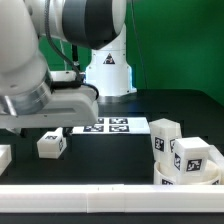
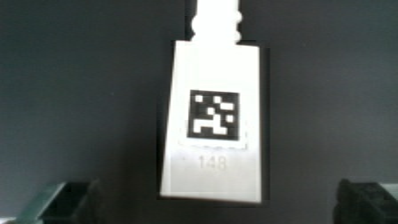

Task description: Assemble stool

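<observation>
My fingertips are still above the leg's near end (image 2: pixel 214 180), so closing now would miss the leg. My gripper lowers next, then closes on the leg.
In the wrist view a white stool leg (image 2: pixel 217 110) lies flat on the dark table, long and blocky, with a black-and-white tag on its top face and a narrow peg at its far end. My gripper (image 2: pixel 214 205) is open and holds nothing. Its dark fingertips (image 2: pixel 64 203) stand wide apart on either side of the leg's near end, not touching it. In the exterior view the arm's hand (image 1: pixel 50 105) hovers over a leg (image 1: pixel 52 145). The round seat (image 1: pixel 186 180) sits at the exterior view's right, with two tagged legs (image 1: pixel 190 157) standing at it.
The marker board (image 1: pixel 106 125) lies flat behind the leg, in front of the robot base (image 1: pixel 108 70). Another white part (image 1: pixel 4 158) shows at the exterior view's left edge. A plain white bar (image 1: pixel 90 196) runs along the front.
</observation>
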`<state>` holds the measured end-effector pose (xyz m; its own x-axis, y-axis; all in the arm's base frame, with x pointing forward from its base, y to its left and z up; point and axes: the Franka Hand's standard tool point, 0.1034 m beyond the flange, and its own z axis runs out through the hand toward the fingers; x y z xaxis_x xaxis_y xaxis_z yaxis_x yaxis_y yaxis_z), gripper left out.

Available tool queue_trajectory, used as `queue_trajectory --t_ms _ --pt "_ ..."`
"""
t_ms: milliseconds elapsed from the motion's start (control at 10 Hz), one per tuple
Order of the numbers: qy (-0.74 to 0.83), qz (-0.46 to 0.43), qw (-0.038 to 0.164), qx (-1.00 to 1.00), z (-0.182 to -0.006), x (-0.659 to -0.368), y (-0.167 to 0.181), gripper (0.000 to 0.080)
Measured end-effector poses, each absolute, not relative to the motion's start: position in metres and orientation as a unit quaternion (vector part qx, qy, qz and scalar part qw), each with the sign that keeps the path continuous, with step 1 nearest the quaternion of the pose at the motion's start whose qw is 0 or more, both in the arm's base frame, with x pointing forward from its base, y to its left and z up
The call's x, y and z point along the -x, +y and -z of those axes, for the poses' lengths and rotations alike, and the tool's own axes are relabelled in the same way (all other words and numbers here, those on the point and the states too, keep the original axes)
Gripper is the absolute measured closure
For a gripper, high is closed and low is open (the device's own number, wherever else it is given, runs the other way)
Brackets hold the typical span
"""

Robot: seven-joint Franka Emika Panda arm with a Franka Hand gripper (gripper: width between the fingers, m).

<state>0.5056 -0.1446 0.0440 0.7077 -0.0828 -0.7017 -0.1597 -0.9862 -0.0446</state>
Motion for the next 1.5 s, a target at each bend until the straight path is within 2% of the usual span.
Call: queue_trajectory --t_ms 500,1000,1300,1400,1500 --pt "0.082 -0.411 0.044 0.907 -0.025 -0.493 -0.140 0.0151" --pt "0.084 -0.400 0.039 0.912 -0.008 -0.486 -0.143 0.0151" --pt "0.084 -0.393 0.037 0.915 -0.005 -0.488 -0.144 0.0160" --pt "0.084 -0.393 0.037 0.915 -0.005 -0.488 -0.145 0.0328" --pt "0.085 -0.393 0.037 0.915 -0.006 -0.488 -0.145 0.0464"
